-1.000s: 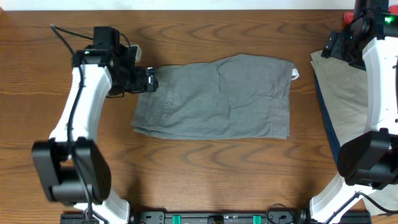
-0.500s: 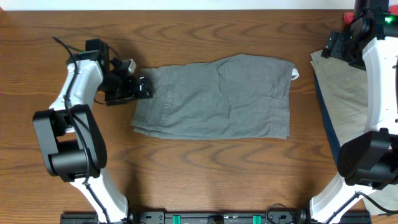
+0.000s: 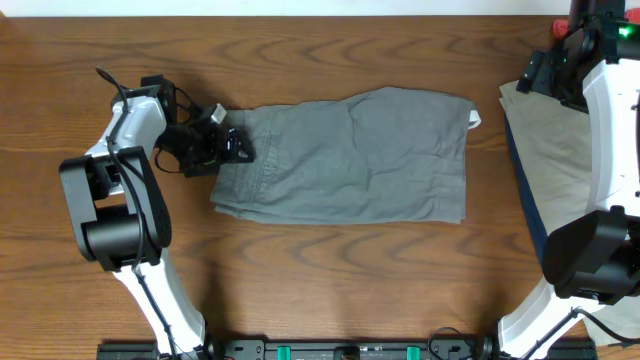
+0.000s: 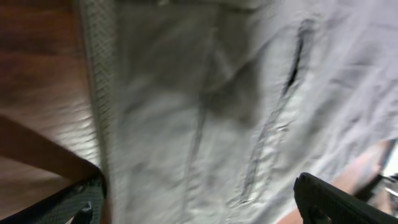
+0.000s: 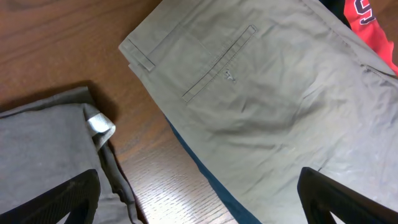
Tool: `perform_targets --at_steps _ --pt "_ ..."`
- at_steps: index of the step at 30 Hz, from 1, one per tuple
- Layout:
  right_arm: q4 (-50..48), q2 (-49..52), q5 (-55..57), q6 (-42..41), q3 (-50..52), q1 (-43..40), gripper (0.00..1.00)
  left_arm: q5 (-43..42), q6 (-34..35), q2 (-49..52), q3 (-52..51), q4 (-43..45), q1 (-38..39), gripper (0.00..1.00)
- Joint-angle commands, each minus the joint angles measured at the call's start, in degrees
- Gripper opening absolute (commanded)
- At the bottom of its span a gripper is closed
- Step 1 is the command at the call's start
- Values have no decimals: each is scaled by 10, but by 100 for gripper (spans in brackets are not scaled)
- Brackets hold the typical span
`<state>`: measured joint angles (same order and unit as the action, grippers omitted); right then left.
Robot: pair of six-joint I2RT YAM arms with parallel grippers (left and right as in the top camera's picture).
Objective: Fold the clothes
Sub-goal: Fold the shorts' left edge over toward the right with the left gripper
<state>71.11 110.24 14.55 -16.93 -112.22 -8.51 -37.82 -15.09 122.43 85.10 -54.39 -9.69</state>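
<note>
My left gripper grabs the grey-green shorts [image 3: 350, 155] by the waistband edge next. The leg end of the shorts stays flat so the shorts fold over.
The grey-green shorts [image 3: 350, 155] lie folded flat in the middle of the table. Their fabric and stitched pocket fill the left wrist view [image 4: 205, 99]. My left gripper [image 3: 236, 147] is open at the shorts' left waistband edge. Its fingers [image 4: 205, 208] are spread wide over the cloth and hold nothing. My right gripper [image 3: 533, 73] is open and empty [image 5: 199, 196], hovering above bare table between the grey-green shorts' right corner [image 5: 56, 137] and the beige shorts [image 5: 280, 106].
The beige shorts [image 3: 555, 150] lie at the right edge on a blue garment [image 3: 520, 190], whose edge also shows in the right wrist view [image 5: 205, 174]. A red garment [image 5: 367, 12] peeks out at the far corner. Bare wooden table [image 3: 330, 290] lies in front.
My left gripper has shifted slightly down along the shorts' left edge and its wrist has turned. The shorts and the right arm have not moved.
</note>
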Motion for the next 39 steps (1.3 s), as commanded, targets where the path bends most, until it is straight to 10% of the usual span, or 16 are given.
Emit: perform_targets --at_steps 1,14,22,39 --pt "0 3 2 5 0 0 99 -19 -10 45 -9 0 2 99" --pt "1 3 2 5 0 0 99 -10 -9 47 -17 5 8 6" --pt "0 3 2 5 0 0 99 212 196 33 0 -28 -19 6" --pt "0 3 2 5 0 0 99 225 201 -192 153 -184 -46 6"
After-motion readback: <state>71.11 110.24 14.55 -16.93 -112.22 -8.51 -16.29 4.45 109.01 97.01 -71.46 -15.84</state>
